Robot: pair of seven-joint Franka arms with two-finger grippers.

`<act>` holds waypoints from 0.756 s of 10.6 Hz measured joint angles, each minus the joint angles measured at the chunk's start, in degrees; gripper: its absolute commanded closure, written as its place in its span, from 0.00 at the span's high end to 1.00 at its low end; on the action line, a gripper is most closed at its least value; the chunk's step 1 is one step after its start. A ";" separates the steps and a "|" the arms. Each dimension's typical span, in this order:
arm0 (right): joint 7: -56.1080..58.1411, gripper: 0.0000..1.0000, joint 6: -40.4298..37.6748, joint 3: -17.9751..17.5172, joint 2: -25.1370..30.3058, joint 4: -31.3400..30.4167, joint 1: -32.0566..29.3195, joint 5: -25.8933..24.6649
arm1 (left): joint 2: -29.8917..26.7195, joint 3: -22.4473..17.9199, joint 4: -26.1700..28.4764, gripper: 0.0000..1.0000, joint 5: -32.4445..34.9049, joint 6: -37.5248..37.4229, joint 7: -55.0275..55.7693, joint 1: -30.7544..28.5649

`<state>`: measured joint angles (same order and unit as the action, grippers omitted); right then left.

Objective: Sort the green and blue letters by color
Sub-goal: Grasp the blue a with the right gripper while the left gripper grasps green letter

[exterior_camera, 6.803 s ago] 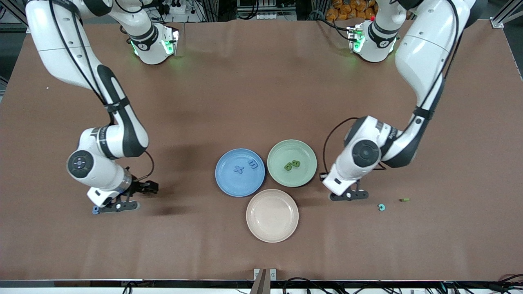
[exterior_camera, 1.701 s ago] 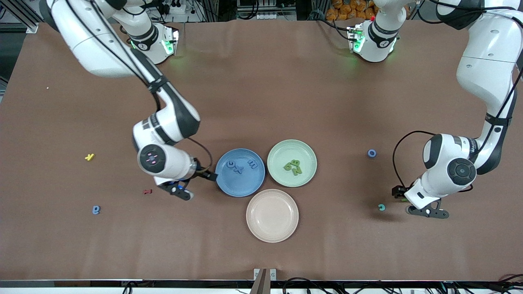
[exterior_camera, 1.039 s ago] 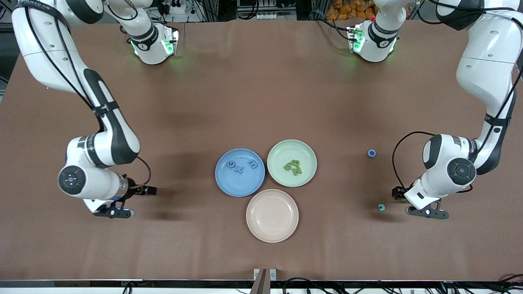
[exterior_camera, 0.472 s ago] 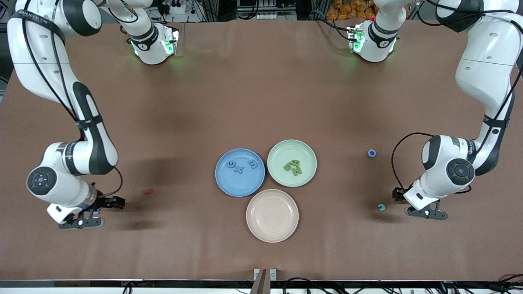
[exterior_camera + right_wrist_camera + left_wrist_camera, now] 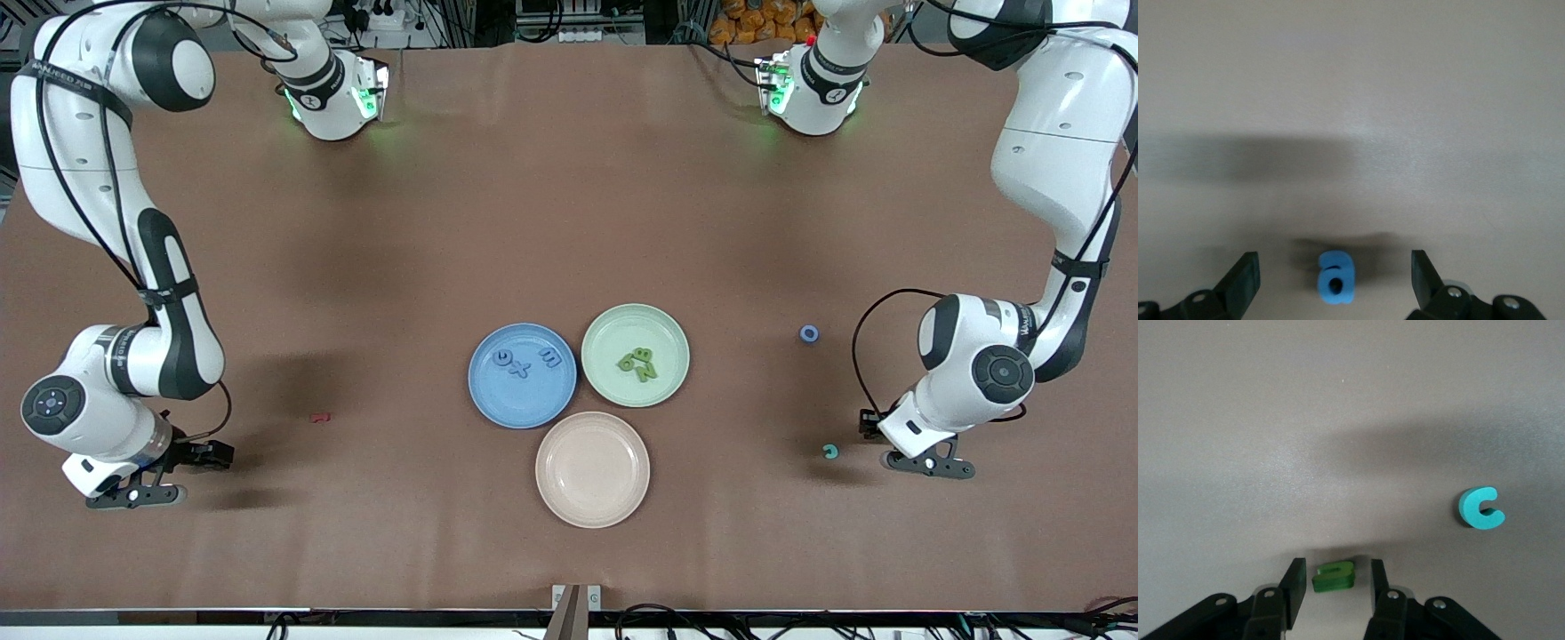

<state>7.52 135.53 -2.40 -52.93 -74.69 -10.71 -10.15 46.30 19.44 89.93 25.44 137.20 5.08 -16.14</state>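
Next, my right gripper grabs the blue letter "a" by its round bowl (image 5: 1336, 287), to sort it onto the blue plate.
A small green letter (image 5: 1334, 577) lies flat on the table between the jaws of my left gripper (image 5: 1335, 568), which stand close on either side with a thin gap each, still open. In the front view that gripper (image 5: 927, 463) is low at the left arm's end and hides this letter. A blue letter "a" (image 5: 1336, 277) lies under my right gripper (image 5: 1333, 261), whose jaws stand wide open. The right gripper (image 5: 133, 494) is at the right arm's end. The blue plate (image 5: 498, 400) holds blue letters (image 5: 520, 363). The green plate (image 5: 613, 333) holds green letters (image 5: 638, 363).
A teal "c" (image 5: 830, 452) (image 5: 1481, 509) lies beside the left gripper, toward the plates. A blue ring-shaped letter (image 5: 809, 333) lies farther from the camera than it. A dark red letter (image 5: 320, 416) lies between the right gripper and the blue plate. The pink plate (image 5: 592, 468) stands bare.
My right arm has swung away from the blue plate toward its own end of the table, to above the blue "a". The left gripper's jaws have narrowed around the green letter.
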 measured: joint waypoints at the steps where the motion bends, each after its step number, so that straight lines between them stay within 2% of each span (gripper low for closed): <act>1: 0.31 1.00 0.27 -0.06 -0.89 0.57 -0.43 0.22 | 0.01 0.00 -0.02 0.19 0.00 0.00 -0.05 0.00; 2: 0.45 1.00 0.30 -0.15 -1.36 0.95 -0.55 1.48 | 0.01 0.00 -0.03 0.02 0.00 0.00 -0.13 -0.01; 6: 0.58 1.00 -1.51 -0.36 -1.43 1.08 -0.56 3.30 | 0.02 0.08 -0.34 0.00 0.00 0.11 -0.29 -0.01; 7: 0.58 0.96 -1.77 -0.36 -1.44 1.08 -0.57 3.39 | 0.00 0.36 -0.67 0.00 0.00 0.16 -0.29 -0.01; 8: 0.64 0.73 -1.88 -0.36 -1.45 1.08 -0.58 4.26 | -0.11 0.93 -1.05 0.00 -0.08 0.24 -0.29 0.07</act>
<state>8.16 133.65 -2.76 -54.39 -73.61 -11.30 -5.89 46.20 20.38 88.88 25.35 137.44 4.79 -16.08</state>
